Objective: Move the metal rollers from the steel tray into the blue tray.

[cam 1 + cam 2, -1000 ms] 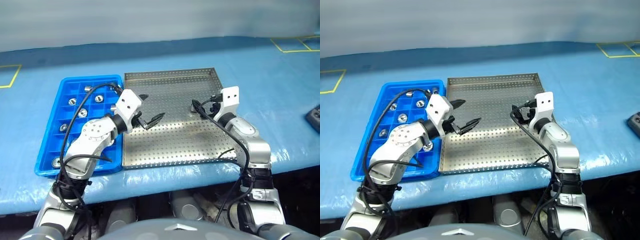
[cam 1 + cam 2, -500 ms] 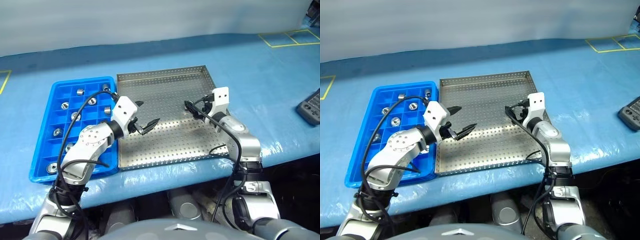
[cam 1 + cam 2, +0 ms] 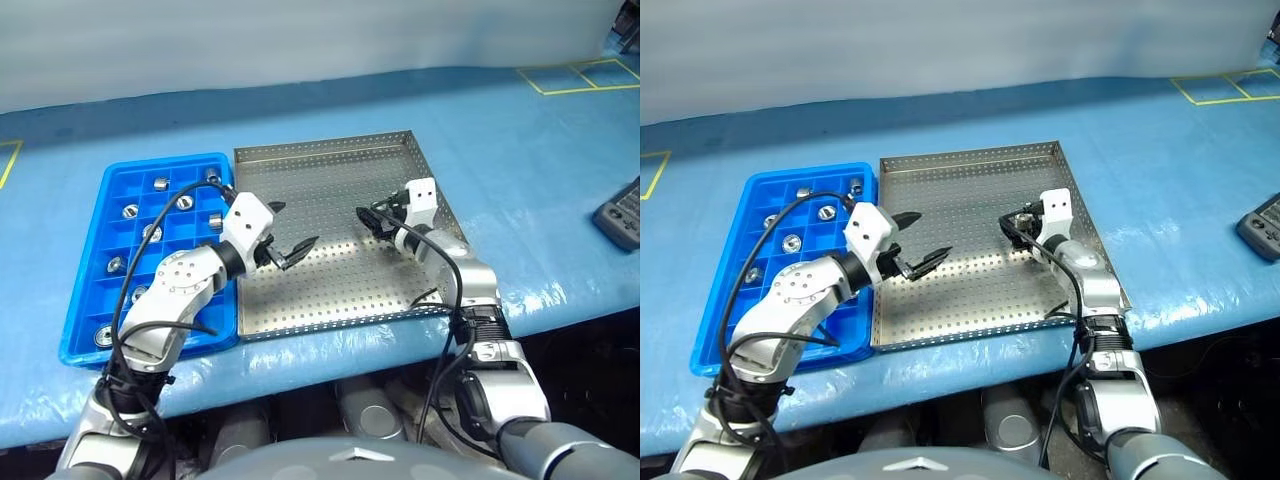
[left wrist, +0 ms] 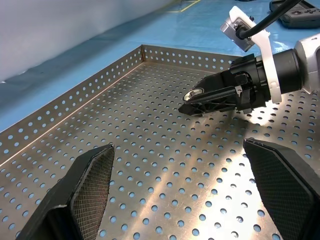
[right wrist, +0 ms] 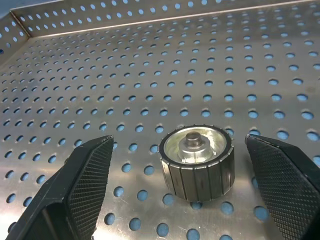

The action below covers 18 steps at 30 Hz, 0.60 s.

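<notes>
My right gripper's fingers stand beside the roller's ribbed sides above the steel tray's perforated bottom in the right wrist view, so closing now would catch the roller.
The steel tray [image 3: 320,180] lies in the middle of the blue table cover, with the blue tray [image 3: 140,162] against its left side. Several metal rollers [image 3: 130,211] sit in the blue tray's compartments. One roller [image 5: 196,162] stands upright on the steel tray's perforated floor, right of centre. My right gripper [image 3: 368,220] is low over the floor, open, with a finger on each side of this roller and clear gaps between. The left wrist view also has this roller [image 4: 194,93] between those fingers. My left gripper [image 3: 298,224] hovers open and empty over the steel tray's left part.
A black device [image 3: 620,212] lies at the table's right edge. Yellow tape marks [image 3: 580,75] sit at the far right. The steel tray's low rim [image 3: 445,205] runs just right of my right gripper. The table's front edge is close below both trays.
The right gripper has moved left and down across the steel tray and now straddles the roller. The left gripper has kept still. The camera view shifted early on.
</notes>
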Motion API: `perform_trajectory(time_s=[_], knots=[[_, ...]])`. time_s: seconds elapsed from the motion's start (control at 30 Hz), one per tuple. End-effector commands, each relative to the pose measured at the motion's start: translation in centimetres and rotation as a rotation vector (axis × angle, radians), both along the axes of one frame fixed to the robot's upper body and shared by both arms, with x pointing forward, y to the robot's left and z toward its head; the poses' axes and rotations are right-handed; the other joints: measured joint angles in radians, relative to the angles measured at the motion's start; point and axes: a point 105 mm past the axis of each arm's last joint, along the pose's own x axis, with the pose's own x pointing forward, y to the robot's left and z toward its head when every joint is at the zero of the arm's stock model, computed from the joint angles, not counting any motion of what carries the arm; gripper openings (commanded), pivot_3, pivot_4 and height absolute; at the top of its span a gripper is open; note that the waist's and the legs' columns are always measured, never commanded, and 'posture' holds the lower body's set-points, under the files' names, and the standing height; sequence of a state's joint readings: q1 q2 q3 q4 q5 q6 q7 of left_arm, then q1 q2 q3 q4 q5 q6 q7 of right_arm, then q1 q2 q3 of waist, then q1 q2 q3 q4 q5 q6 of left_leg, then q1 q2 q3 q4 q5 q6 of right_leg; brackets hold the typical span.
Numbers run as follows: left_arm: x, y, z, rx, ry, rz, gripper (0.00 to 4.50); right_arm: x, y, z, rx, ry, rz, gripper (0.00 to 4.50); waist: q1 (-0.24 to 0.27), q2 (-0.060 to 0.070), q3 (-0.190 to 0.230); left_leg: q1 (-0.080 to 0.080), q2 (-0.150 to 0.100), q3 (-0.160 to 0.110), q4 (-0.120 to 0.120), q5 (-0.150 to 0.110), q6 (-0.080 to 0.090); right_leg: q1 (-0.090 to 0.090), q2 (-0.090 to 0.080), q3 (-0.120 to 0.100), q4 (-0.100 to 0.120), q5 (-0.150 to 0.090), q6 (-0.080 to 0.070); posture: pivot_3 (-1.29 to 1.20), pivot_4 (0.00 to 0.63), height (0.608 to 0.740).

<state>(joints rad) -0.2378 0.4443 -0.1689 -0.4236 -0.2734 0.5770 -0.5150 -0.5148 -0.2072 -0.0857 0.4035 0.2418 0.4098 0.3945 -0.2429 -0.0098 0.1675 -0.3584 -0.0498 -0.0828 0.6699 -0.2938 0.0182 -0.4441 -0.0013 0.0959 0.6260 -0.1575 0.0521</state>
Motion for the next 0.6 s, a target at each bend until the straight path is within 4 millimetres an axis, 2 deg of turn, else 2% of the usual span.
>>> perform_trajectory(time_s=[0.03, 0.1, 0.27, 0.43, 0.53, 0.6], knots=[[-0.17, 0.22, 1.26, 0.003, -0.058, 0.01, 4.5, 0.73, 0.06, 1.1, 0.014, -0.046, -0.009, 4.27, 0.0, 0.0, 0.0, 0.0, 0.0, 0.0, 0.0, 0.0, 0.0, 0.0, 0.0, 0.0, 0.0, 0.0, 0.0, -0.23, 0.15, 0.74], [-0.18, 0.21, 1.27, 0.002, -0.059, 0.011, 4.5, 0.86, -0.07, 0.89, 0.017, -0.039, -0.021, 3.87, 0.0, 0.0, 0.0, 0.0, 0.0, 0.0, 0.001, 0.0, 0.0, 0.0, 0.0, 0.0, 0.0, 0.0, 0.0, -0.23, 0.15, 0.74], [-0.19, 0.09, 1.3, 0.0, -0.059, 0.006, 4.5, 0.88, -0.15, 1.03, 0.004, -0.054, -0.025, 2.24, -0.003, 0.0, 0.0, -0.001, 0.0, 0.0, 0.002, 0.0, 0.001, 0.0, 0.0, 0.0, 0.0, 0.001, 0.001, -0.24, 0.15, 0.74], [-0.16, 0.17, 1.22, 0.003, -0.055, 0.005, 4.5, 0.61, -0.43, 1.29, 0.01, -0.066, -0.031, 2.24, -0.007, 0.0, 0.0, -0.001, 0.0, 0.001, 0.004, -0.001, 0.001, 0.0, 0.0, 0.001, 0.0, 0.001, 0.002, -0.26, 0.15, 0.74], [-0.11, 0.2, 1.2, 0.005, -0.053, 0.005, 4.5, 0.42, -0.44, 1.37, 0.012, -0.07, -0.029, 1.75, -0.011, 0.0, 0.0, -0.001, 0.0, 0.001, 0.005, -0.001, 0.001, 0.0, 0.0, 0.001, 0.0, 0.001, 0.002, -0.27, 0.15, 0.74], [-0.07, 0.21, 1.23, 0.004, -0.053, 0.005, 4.5, 0.34, -0.45, 1.6, 0.007, -0.08, -0.03, 1.74, -0.013, 0.0, 0.0, -0.002, 0.0, 0.002, 0.005, -0.001, 0.002, 0.0, 0.0, 0.001, 0.0, 0.001, 0.003, -0.26, 0.15, 0.74]])
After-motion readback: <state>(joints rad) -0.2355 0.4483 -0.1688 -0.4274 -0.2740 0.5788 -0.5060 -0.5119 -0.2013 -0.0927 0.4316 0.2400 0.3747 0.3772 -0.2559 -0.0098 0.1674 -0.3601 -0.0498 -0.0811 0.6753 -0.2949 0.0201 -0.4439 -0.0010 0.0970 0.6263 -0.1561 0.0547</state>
